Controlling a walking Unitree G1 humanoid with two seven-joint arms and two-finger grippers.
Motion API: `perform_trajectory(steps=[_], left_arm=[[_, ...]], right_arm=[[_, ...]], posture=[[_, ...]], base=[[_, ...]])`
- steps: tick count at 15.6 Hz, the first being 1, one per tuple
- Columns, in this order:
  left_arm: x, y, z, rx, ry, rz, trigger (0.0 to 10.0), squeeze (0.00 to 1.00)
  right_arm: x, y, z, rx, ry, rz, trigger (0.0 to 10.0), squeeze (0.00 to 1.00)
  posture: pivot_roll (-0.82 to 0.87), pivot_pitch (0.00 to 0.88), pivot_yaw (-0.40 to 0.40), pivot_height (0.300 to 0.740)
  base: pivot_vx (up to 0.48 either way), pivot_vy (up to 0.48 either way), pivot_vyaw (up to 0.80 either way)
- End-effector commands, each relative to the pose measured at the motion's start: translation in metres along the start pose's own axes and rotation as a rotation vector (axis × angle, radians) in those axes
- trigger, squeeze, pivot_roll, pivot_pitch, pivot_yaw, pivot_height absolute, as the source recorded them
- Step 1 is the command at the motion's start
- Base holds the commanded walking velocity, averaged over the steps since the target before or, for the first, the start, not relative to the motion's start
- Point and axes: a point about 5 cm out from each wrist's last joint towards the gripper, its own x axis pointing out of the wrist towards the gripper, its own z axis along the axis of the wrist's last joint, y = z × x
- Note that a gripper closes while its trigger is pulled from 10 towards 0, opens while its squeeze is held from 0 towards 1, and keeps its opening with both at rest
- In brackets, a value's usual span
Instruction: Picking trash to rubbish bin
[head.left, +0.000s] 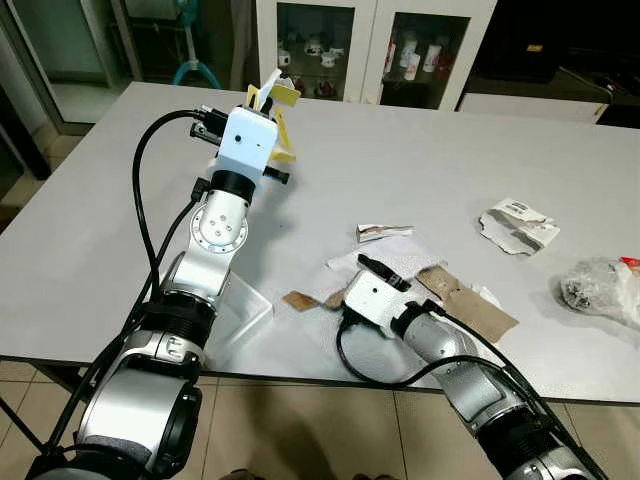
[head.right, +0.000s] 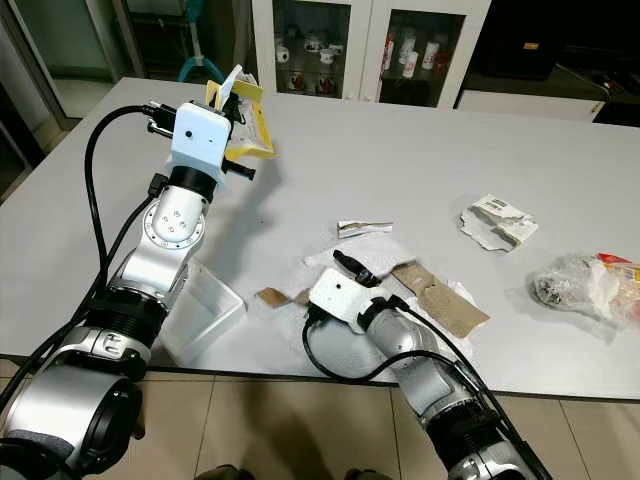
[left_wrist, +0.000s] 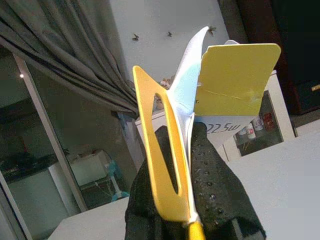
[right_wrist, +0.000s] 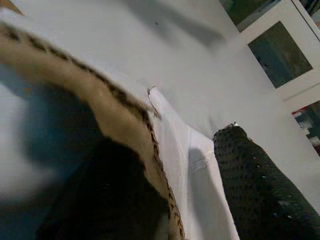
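Note:
The right gripper grabs the cardboard scrap (right_wrist: 125, 107) by its torn edge (right_wrist: 157, 150) next, to clear it into the rubbish bin.
My left gripper (left_wrist: 183, 142) is raised above the far left of the grey table (head.left: 420, 160), shut on a yellow and white wrapper (head.left: 276, 100) that sticks up from its fingers (left_wrist: 212, 170). My right gripper (head.left: 377, 270) lies low on the table near the front edge, closing, its fingers (right_wrist: 255, 190) on either side of a torn piece of cardboard, white on one face and brown on the other. A larger torn brown cardboard piece (head.left: 472, 302) lies just right of it, and a small brown scrap (head.left: 299, 298) to its left.
A small folded wrapper (head.left: 383, 232) lies behind the tissue. Crumpled white paper (head.left: 518, 225) and a clear plastic bag (head.left: 600, 285) sit at the right. A translucent plastic piece (head.left: 243, 315) overhangs the front edge under my left arm. Glass-door cabinets (head.left: 375, 45) stand behind the table.

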Motion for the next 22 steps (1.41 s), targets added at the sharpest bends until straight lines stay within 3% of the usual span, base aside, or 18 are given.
perform_trajectory(steps=[1, 12, 18, 22], left_arm=[[0.002, -0.003, 0.003, 0.013, -0.004, -0.002, 10.0, 0.00], [-0.002, 0.001, -0.002, 0.024, 0.010, 0.001, 10.0, 0.00], [-0.007, 0.003, -0.007, 0.041, 0.023, -0.026, 10.0, 0.00], [-0.006, -0.002, -0.004, 0.033, 0.012, -0.039, 10.0, 0.00]], right_arm=[[0.001, -0.007, -0.002, 0.012, 0.015, -0.030, 0.0, 0.00], [0.003, -0.016, 0.000, 0.024, 0.007, -0.067, 0.0, 0.00], [0.005, -0.024, 0.002, 0.040, 0.000, -0.117, 0.0, 0.00], [0.005, -0.024, 0.004, 0.022, -0.007, -0.112, 0.0, 0.00]], posture=[[-0.04, 0.029, -0.020, 0.740], [-0.04, 0.017, -0.015, 0.740], [-0.03, 0.000, 0.029, 0.740], [-0.04, 0.000, 0.030, 0.740]], base=[[0.000, 0.000, 0.00], [0.000, 0.000, 0.00], [0.000, 0.000, 0.00], [0.000, 0.000, 0.00]])
